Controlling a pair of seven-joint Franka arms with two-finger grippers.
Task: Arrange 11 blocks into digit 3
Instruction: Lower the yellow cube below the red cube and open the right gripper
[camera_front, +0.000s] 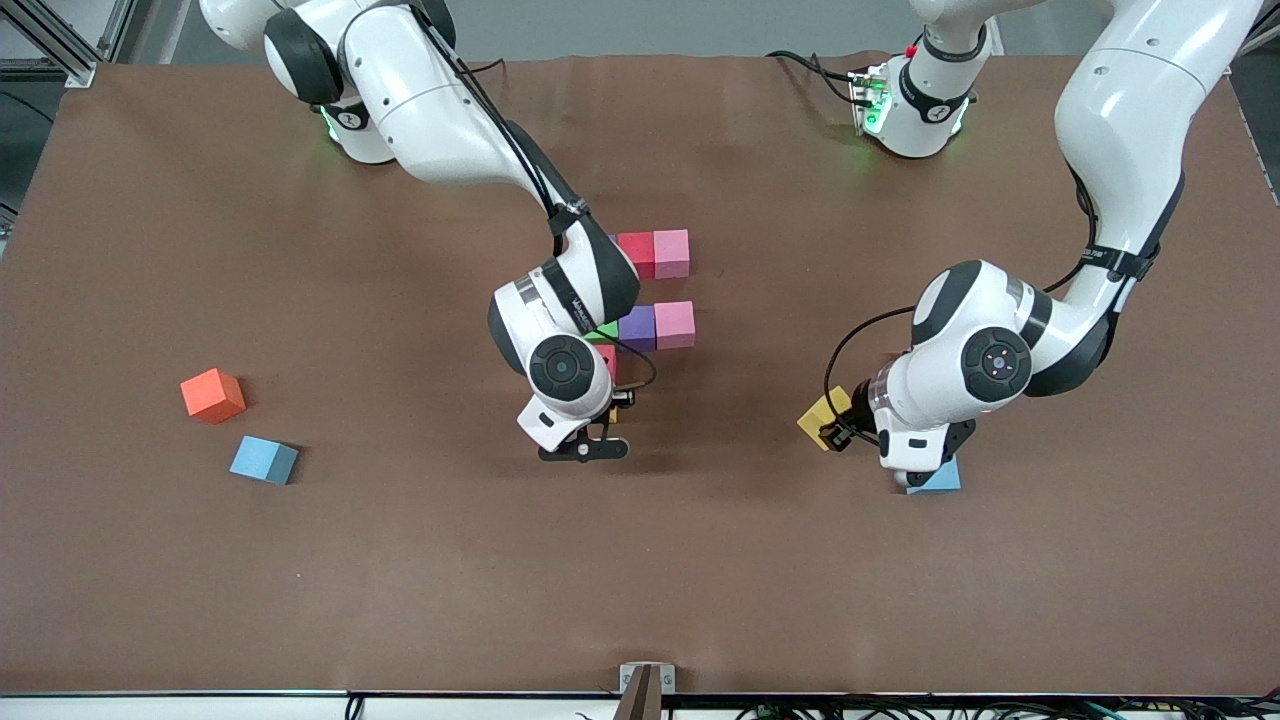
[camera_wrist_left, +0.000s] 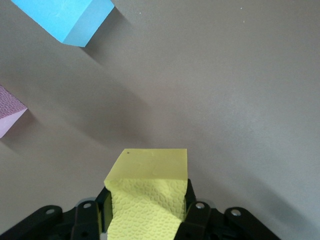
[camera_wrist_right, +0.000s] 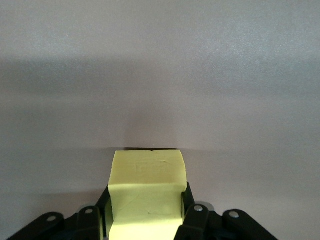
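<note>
The yellow block's lower edge meets a thin shadow on the tabletop, so the block is ready for my right gripper to open now, and it would rest there.
My right gripper (camera_front: 610, 412) (camera_wrist_right: 146, 200) is shut on a yellow block (camera_wrist_right: 146, 187), low over the table just nearer the camera than the cluster of blocks. That cluster holds a red block (camera_front: 636, 253) and a pink block (camera_front: 671, 252) in one row. A green block (camera_front: 603, 331), a purple block (camera_front: 637, 327) and a second pink block (camera_front: 674, 324) form another row, with a second red block (camera_front: 608, 358) half hidden under the arm. My left gripper (camera_front: 836, 430) (camera_wrist_left: 146, 197) is shut on another yellow block (camera_front: 822, 414) (camera_wrist_left: 150, 185), toward the left arm's end.
One light blue block (camera_front: 938, 478) lies under my left hand. Another light blue block (camera_front: 263, 460) and an orange cube (camera_front: 212, 395) lie toward the right arm's end. The left wrist view shows a light blue block (camera_wrist_left: 70, 17) and a pink corner (camera_wrist_left: 9, 114).
</note>
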